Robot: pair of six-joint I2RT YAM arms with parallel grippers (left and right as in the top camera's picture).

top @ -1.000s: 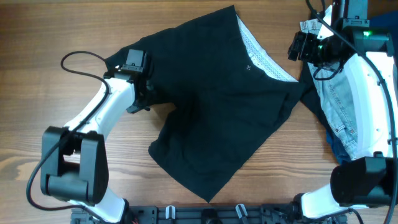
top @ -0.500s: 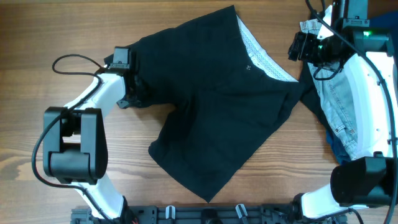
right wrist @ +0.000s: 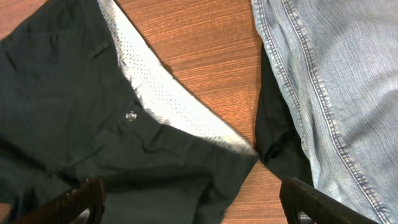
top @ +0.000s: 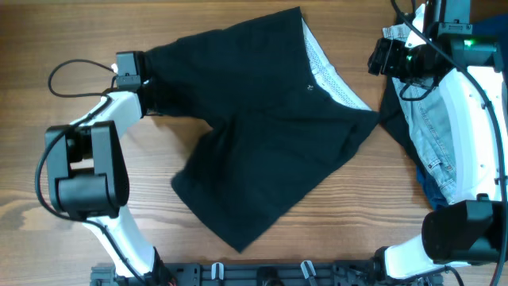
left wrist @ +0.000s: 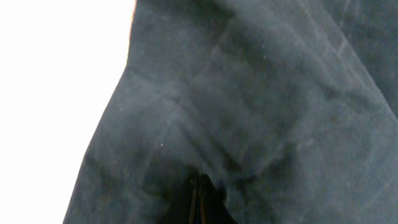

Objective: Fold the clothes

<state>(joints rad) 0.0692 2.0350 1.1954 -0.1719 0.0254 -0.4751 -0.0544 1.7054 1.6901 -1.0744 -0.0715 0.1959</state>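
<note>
Creases gather at my left gripper's fingers, with bare wood beyond, so the hem would drop short if I opened now. My left gripper needs to keep holding the hem.
Black shorts (top: pixel 262 127) lie spread on the wooden table, with the white-lined waistband (top: pixel 333 75) at the upper right. My left gripper (top: pixel 147 89) is shut on the shorts' left leg hem at the far left; in the left wrist view the closed fingers (left wrist: pixel 198 202) pinch dark fabric (left wrist: pixel 249 106). My right gripper (top: pixel 379 59) is open and empty, hovering above the waistband end. In the right wrist view the waistband (right wrist: pixel 168 102) and button (right wrist: pixel 131 115) lie between its spread fingers (right wrist: pixel 193 202).
Light blue jeans (top: pixel 440 143) lie piled at the right edge over another dark garment (top: pixel 397 119); they also show in the right wrist view (right wrist: pixel 336 81). Bare wood table (top: pixel 71 32) surrounds the shorts on the left and front.
My left gripper has pulled the shorts' leg hem to the left and down toward the table, dragging the whole garment leftward and flatter. The right arm has not moved.
</note>
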